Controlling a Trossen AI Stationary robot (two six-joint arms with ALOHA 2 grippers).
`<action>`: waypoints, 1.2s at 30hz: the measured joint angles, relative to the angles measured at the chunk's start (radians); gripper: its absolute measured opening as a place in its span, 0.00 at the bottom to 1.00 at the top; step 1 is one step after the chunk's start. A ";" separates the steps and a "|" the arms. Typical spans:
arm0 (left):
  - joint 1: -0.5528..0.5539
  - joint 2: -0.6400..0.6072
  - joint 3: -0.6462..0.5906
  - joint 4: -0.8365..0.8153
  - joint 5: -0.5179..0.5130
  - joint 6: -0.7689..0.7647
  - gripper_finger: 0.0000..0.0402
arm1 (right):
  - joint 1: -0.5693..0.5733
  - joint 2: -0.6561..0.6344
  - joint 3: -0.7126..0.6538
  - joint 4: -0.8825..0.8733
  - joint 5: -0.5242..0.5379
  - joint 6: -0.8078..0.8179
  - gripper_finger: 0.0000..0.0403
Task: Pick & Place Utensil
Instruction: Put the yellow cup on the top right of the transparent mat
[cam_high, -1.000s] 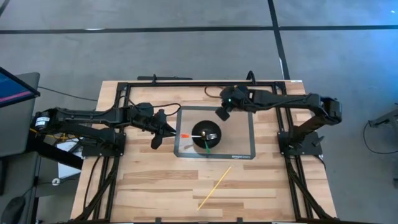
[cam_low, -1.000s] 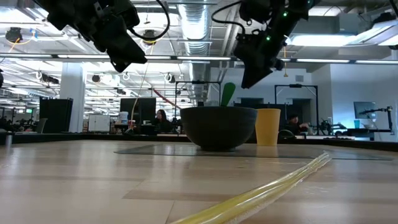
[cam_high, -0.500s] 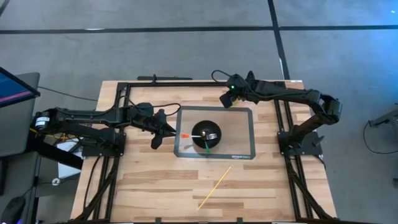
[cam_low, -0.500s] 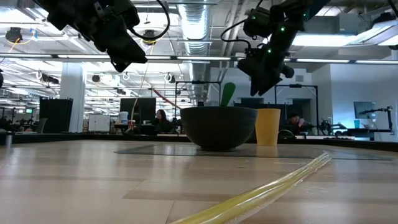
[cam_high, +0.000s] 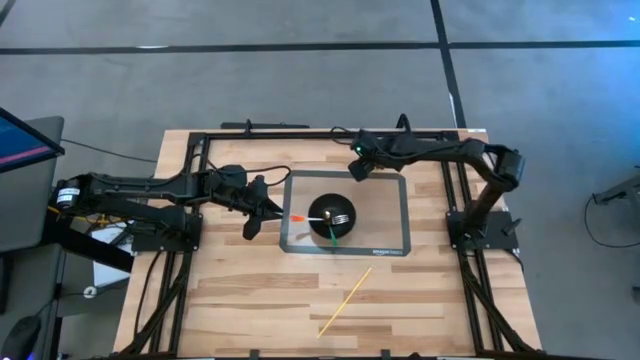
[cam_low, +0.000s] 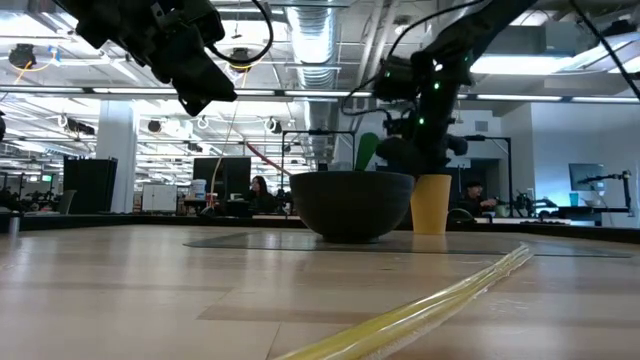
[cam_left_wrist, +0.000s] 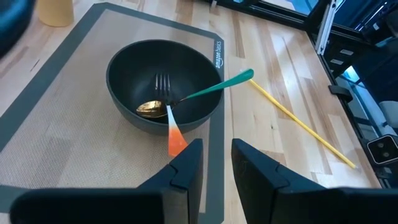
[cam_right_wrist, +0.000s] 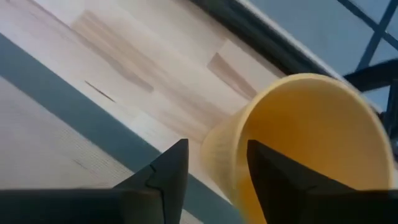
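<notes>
I should move the yellow cup onto the grey mat (cam_right_wrist: 43, 149), so next I should grab the cup by its rim (cam_right_wrist: 242, 124) with my right gripper.
A dark bowl (cam_high: 333, 215) stands on a grey mat (cam_high: 395, 245). In it lie a fork with an orange handle (cam_left_wrist: 175, 138) and a gold spoon with a green handle (cam_left_wrist: 217, 87); both handles lean on the rim. A yellow cup (cam_right_wrist: 305, 143) stands upright at the mat's far edge. My right gripper (cam_right_wrist: 214, 168) is open just above the cup's rim (cam_low: 431, 180) and hides the cup in the high view. My left gripper (cam_high: 256, 216) hovers open over the mat's left edge, pointing at the bowl. My right gripper comes at the yellow cup's rim (cam_right_wrist: 227, 134) slanting from above, with the cup's near wall showing between its open fingers. Whether a finger touches the cup, I cannot tell.
A long yellow stick (cam_high: 345, 300) lies slantwise on the bare wood near the table's near edge, right of the left gripper's line in the left wrist view (cam_left_wrist: 301, 124). Black frame rails run along the table's far, left and right sides.
My right gripper has moved from above the mat's far part toward the table's far edge, turned, and come down to the yellow cup's rim. The left arm, bowl and utensils have kept still.
</notes>
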 joint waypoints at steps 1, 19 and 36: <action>0.000 0.000 0.000 0.000 0.000 0.000 0.21 | -0.002 0.012 0.000 -0.005 0.001 0.000 0.38; 0.000 0.000 0.000 0.002 0.000 0.000 0.21 | 0.013 -0.106 0.000 -0.008 0.071 -0.024 0.03; 0.000 0.000 0.000 0.002 0.000 0.000 0.21 | 0.341 -0.332 0.000 -0.182 -0.012 0.083 0.01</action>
